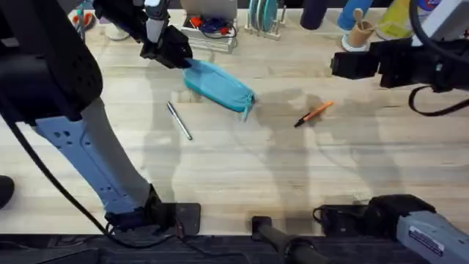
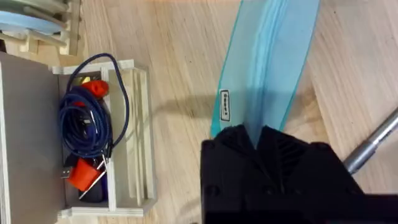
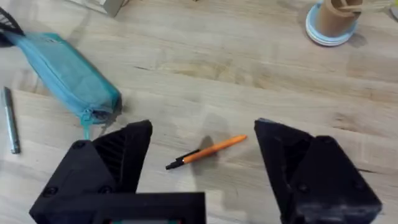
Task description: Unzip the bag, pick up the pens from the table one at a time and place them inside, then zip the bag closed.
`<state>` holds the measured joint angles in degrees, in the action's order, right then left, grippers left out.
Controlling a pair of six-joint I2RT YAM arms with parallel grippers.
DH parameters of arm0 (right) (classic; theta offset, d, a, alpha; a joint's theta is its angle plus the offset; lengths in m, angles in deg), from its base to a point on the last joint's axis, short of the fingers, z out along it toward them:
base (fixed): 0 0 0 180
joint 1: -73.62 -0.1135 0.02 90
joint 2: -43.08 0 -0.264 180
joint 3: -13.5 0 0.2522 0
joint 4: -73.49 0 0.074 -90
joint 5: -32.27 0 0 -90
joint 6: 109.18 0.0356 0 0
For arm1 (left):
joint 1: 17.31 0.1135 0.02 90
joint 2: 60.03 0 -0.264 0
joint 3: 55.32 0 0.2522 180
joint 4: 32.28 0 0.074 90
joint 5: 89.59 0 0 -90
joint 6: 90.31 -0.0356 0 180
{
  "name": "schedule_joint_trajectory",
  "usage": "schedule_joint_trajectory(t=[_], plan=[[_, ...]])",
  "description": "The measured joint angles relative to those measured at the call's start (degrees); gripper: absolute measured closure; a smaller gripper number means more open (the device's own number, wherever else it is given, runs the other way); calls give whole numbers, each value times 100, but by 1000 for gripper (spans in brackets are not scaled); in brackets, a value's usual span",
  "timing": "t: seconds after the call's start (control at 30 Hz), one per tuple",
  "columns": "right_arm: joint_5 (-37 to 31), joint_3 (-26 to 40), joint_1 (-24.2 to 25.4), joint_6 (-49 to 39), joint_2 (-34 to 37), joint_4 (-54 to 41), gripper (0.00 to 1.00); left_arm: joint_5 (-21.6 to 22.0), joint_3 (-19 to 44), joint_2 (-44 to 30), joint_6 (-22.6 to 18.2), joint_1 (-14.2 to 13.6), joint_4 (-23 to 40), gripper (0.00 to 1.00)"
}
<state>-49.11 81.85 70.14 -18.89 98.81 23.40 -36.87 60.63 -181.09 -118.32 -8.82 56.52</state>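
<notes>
The robot's right gripper will pinch the dangling pull tab next. Only that tab hangs free past the end of the bag, while the zipper [image 3: 61,85] lies flat along the bag.
The turquoise bag [image 1: 218,86] lies slanted on the table [image 1: 242,169], its zipper pull hanging at the near right end [image 3: 86,118]. My left gripper [image 1: 178,59] is shut on the bag's far left end; in the left wrist view the black fingers [image 2: 258,144] pinch the blue fabric [image 2: 264,62]. The silver pen [image 1: 179,121] lies just in front of the bag, also seen as a metal shaft [image 2: 373,143]. The orange pen [image 1: 314,114] lies to the right of the bag. My right gripper [image 3: 202,171] hangs open above the orange pen [image 3: 208,151], at the right [image 1: 344,64] of the overhead view.
A wooden rack holding blue cables and orange parts [image 2: 93,137] stands behind the bag at the table's back edge. A round coaster with a cup [image 3: 333,22] sits at the back right. Bare wood spreads across the table's front half.
</notes>
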Motion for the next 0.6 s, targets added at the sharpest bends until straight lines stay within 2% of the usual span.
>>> schedule_joint_trajectory(t=[0.33, 0.6], plan=[[2, 0, 0, 1026, 0, 8, 4, -2, 0, 0, 0, 0, -1, 958], [321, 0, -133, 1329, 4, -81, 4, 0, 0, 0, 0, 0, -2, 958]])
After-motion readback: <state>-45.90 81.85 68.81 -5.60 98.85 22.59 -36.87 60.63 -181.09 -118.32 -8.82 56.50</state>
